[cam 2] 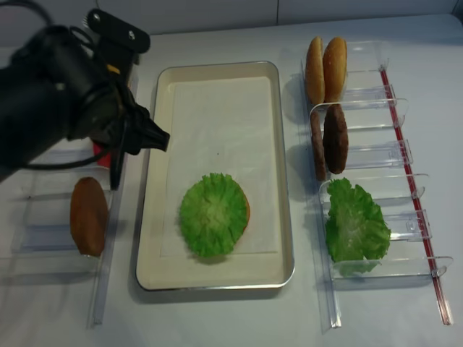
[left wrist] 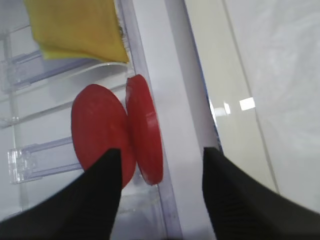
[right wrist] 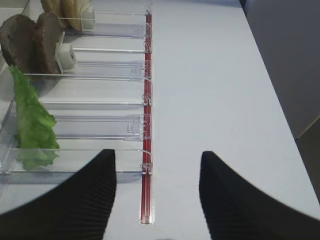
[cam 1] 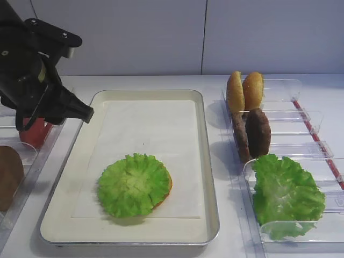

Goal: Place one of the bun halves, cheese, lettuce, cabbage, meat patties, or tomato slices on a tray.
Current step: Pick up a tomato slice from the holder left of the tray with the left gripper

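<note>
Next, my left gripper grabs the thin red tomato slice by its exposed upper edge, since the slice stands on edge in the clear holder.
Two red tomato slices (left wrist: 142, 125) stand on edge in a clear holder, with a yellow cheese slice (left wrist: 75, 25) in the slot behind them. My left gripper (left wrist: 160, 170) hangs open just above them; its left finger overlaps one slice and the jaws grip nothing. From outside, the left arm (cam 1: 32, 80) covers most of the tomato slices (cam 1: 35, 133). The silver tray (cam 1: 210, 161) holds a lettuce leaf (cam 1: 131, 184) lying on a bun half (cam 1: 168, 185). My right gripper (right wrist: 157, 172) is open and empty over bare table beside the right holders.
Clear holders on the right carry two bun halves (cam 1: 244, 90), two meat patties (cam 1: 257, 131) and lettuce (cam 1: 285, 193). A red strip (right wrist: 146, 125) runs along their outer edge. One brown patty (cam 2: 88, 215) sits in the left holder.
</note>
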Available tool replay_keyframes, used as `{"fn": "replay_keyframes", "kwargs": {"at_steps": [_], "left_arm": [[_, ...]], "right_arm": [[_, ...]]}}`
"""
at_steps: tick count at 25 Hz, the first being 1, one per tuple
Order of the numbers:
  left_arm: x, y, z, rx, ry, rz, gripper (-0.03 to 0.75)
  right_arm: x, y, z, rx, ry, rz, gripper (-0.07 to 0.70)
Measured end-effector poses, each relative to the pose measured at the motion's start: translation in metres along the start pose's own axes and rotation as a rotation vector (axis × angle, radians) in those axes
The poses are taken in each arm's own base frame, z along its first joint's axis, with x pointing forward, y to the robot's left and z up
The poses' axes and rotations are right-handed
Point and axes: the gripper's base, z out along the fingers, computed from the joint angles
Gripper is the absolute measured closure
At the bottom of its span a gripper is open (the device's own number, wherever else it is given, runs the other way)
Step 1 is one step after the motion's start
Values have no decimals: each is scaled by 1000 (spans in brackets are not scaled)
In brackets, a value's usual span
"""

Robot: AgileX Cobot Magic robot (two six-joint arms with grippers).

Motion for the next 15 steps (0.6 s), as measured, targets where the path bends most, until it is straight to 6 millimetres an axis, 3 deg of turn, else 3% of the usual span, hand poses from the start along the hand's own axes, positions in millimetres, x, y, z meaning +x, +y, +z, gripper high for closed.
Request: {"fn": "replay_keyframes", "kwargs": {"at_steps": [15], "left_arm": [[-12,-9,39,-111,24,21,355]], "right_arm": [[0,0,0,0,0,0,230]]}}
